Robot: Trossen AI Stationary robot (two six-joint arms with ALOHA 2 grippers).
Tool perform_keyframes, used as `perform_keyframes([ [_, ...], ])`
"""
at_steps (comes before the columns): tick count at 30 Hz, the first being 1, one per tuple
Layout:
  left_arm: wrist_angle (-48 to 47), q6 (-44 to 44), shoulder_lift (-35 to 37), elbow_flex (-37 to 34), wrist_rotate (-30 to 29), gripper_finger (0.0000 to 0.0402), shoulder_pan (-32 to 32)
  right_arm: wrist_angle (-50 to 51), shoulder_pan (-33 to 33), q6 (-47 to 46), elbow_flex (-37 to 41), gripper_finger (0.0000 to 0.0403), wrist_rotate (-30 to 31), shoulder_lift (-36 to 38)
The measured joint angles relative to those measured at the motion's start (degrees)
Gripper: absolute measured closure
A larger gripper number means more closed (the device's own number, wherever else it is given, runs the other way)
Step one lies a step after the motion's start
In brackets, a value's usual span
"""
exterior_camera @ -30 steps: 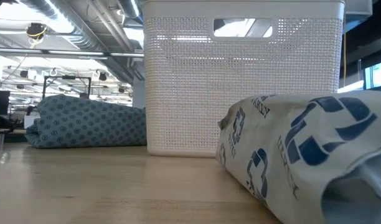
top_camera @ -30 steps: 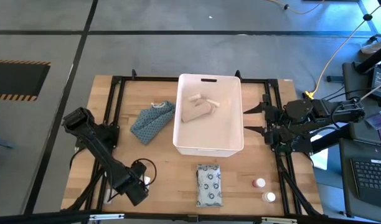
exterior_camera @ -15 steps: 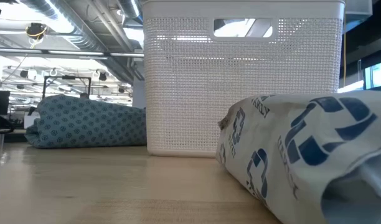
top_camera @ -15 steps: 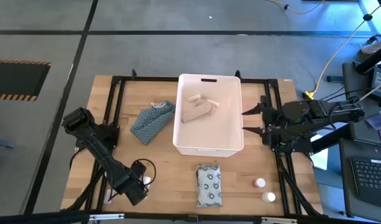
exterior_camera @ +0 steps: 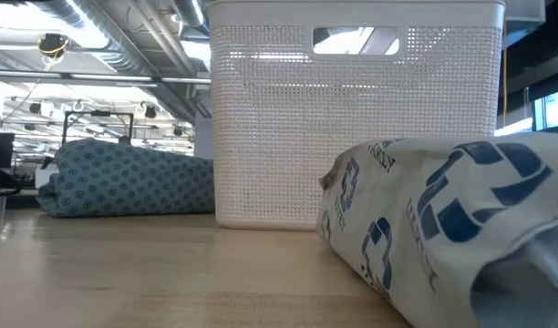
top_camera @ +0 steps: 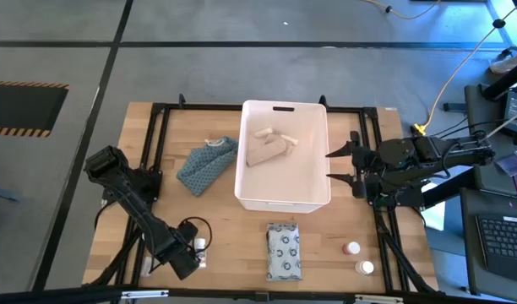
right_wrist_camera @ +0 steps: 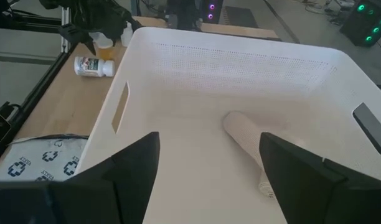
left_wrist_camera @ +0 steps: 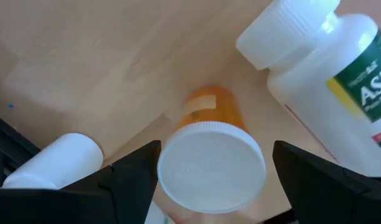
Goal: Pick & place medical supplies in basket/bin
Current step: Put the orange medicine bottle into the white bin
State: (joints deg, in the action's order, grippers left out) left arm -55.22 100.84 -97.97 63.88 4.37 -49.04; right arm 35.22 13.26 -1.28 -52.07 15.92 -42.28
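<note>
My left gripper is to fill the white bin with supplies, so it should grab the orange pill bottle by its white cap (left_wrist_camera: 210, 165) next.
My left gripper (top_camera: 193, 249) hangs low over the table's near left part, open. In its wrist view (left_wrist_camera: 216, 180) its fingers stand on either side of an upright orange pill bottle with a white cap (left_wrist_camera: 210, 165). A white aspirin bottle (left_wrist_camera: 327, 59) lies on its side beside it, and another white-capped piece (left_wrist_camera: 53, 163) sits on the other side. My right gripper (top_camera: 330, 165) is open and level beside the right wall of the white bin (top_camera: 323, 190). A beige bandage roll (right_wrist_camera: 246, 134) lies on the bin's floor. The grey-white patterned pack (top_camera: 284, 251) lies flat before the bin. My left gripper comes from above, pointing down, with one finger (left_wrist_camera: 131, 180) on each side of the orange bottle's white cap (left_wrist_camera: 178, 155). The bottle stands upright on the table. Whether the fingers touch the cap I cannot tell.
A blue patterned cloth bundle (top_camera: 206, 165) lies left of the bin. Two small bottles, both white-capped (top_camera: 365, 267), stand near the table's near right corner. Black frame rails (top_camera: 157, 127) run along the table's sides.
My right gripper has moved a little toward the table's left, closer to the bin's right wall, staying open.
</note>
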Motion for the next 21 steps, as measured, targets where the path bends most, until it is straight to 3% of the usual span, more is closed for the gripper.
perform_keyframes([
  [14, -0.05, -2.85, 0.0, 0.0, 0.45, 0.0187, 0.15, 0.02, 0.0, 0.03, 0.0, 0.0125, 0.0, 0.0],
  [21, -0.07, -5.59, 0.07, 0.01, 0.5, 0.0195, 1.48, 0.02, 0.0, -0.2, 0.0, 0.0125, 0.0, 0.0],
])
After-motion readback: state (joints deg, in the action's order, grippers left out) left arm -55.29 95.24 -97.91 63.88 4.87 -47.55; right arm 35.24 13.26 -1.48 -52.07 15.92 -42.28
